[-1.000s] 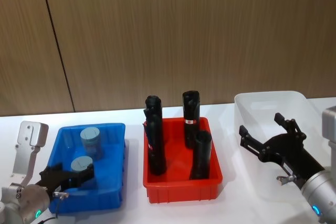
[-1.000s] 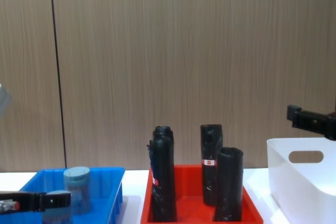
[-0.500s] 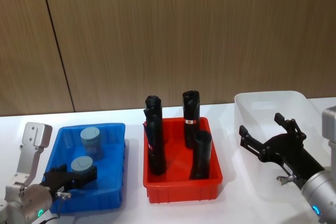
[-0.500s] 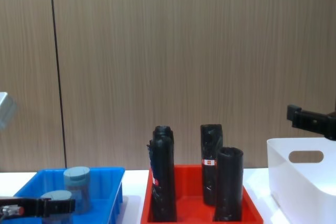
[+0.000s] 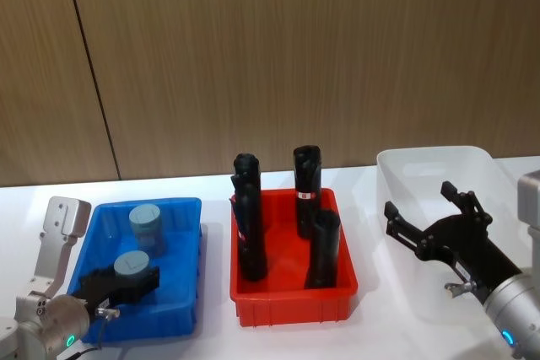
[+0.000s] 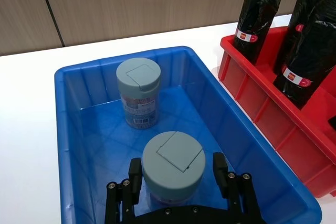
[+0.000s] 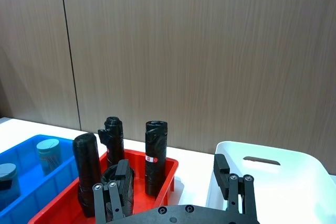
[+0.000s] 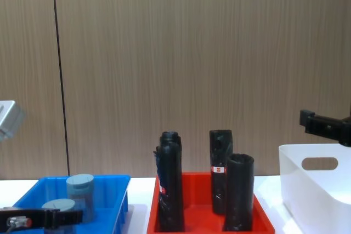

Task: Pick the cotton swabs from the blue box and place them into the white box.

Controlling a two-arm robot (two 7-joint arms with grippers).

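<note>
The swabs need to get to the white box point(image 8: 318, 190), so my left gripper should next grab the near jar by its grey-blue lid point(image 8: 59, 205).
Two cotton swab jars with grey-blue lids stand in the blue box point(image 5: 192, 205). The far jar point(image 6: 138, 93) is free. My left gripper point(image 6: 177, 164) is open and straddles the near jar point(image 6: 173, 153), with a narrow gap showing beside the lid. From the head, that jar point(image 5: 131, 265) sits between the left gripper's point(image 5: 126, 279) black fingers. My right gripper point(image 5: 419, 200) hangs open in front of the white box point(image 5: 434, 158), holding nothing.
A red tray point(image 5: 291, 301) with several tall black rolls point(image 5: 322, 249) stands between the blue box and the white box. A wooden wall rises behind the white table point(image 5: 371, 326).
My left gripper has crept forward and slightly lower around the near jar. Both jars and the right arm have stayed put.
</note>
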